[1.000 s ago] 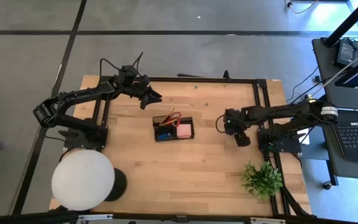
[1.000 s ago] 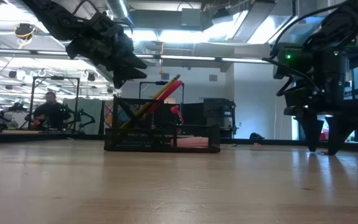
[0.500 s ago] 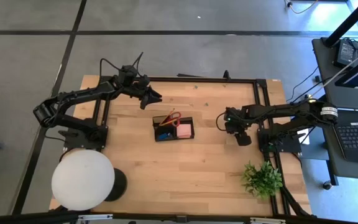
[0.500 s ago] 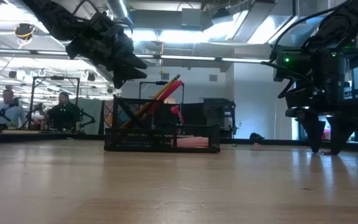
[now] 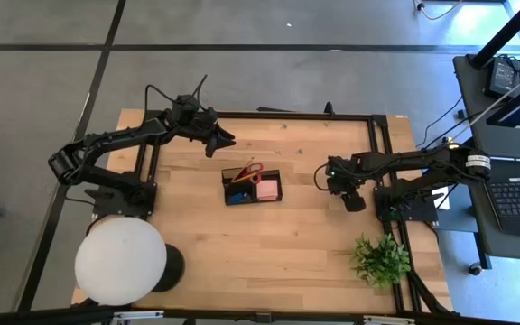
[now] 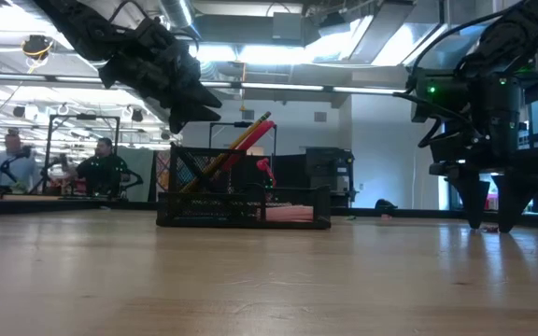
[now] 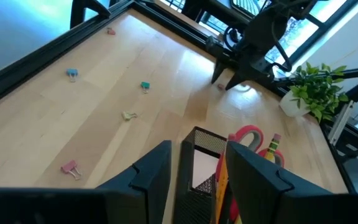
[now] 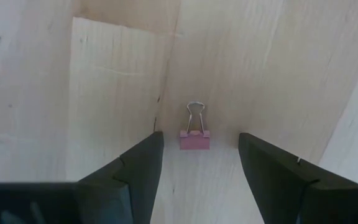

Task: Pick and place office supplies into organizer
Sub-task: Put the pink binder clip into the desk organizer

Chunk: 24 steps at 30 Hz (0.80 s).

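My right gripper has its fingers beside the pink binder clip's body [image 8: 194, 140], so it should close on the clip next. Closing now would hold it.
The black organizer [image 5: 251, 187] stands mid-table. In it are red-handled scissors [image 5: 253, 171], a pencil [image 6: 241, 135] leaning on its rim, a pink note block [image 5: 267, 189] and a blue piece [image 5: 237, 195]. My left gripper [image 5: 224, 142] hovers open above the table, left of and beyond the organizer, tilted toward it [image 7: 207, 163]. My right gripper [image 8: 199, 144] points down, open, right of the organizer, its fingertips close to the wood. A small pink binder clip [image 8: 194, 139] lies flat on the table between its fingers, apart from both.
Several small binder clips lie loose on the far part of the table, among them a blue one [image 7: 72, 73], a green one [image 7: 145, 86] and a yellow one [image 7: 128, 115]. A white round lamp [image 5: 120, 260] stands near left. A green plant [image 5: 380, 259] stands near right.
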Each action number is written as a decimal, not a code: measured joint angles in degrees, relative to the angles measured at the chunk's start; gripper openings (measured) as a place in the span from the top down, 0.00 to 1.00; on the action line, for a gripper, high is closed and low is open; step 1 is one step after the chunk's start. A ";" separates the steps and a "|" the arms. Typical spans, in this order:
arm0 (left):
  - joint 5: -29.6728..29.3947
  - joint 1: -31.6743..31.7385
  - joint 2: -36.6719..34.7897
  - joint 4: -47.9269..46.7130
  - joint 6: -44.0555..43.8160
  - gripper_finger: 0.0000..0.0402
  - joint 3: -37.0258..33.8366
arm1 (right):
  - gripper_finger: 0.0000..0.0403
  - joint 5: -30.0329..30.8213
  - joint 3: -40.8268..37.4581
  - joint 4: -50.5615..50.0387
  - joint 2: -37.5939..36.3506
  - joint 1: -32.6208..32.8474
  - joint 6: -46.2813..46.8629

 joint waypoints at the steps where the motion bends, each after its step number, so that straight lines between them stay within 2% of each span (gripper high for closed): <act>1: 0.00 0.00 0.00 0.00 0.00 0.63 0.00 | 0.46 0.05 0.00 0.10 0.00 0.00 0.04; 24: -0.39 0.00 -0.01 0.00 0.00 0.63 0.00 | 0.48 0.44 -0.04 1.83 -0.02 0.00 1.52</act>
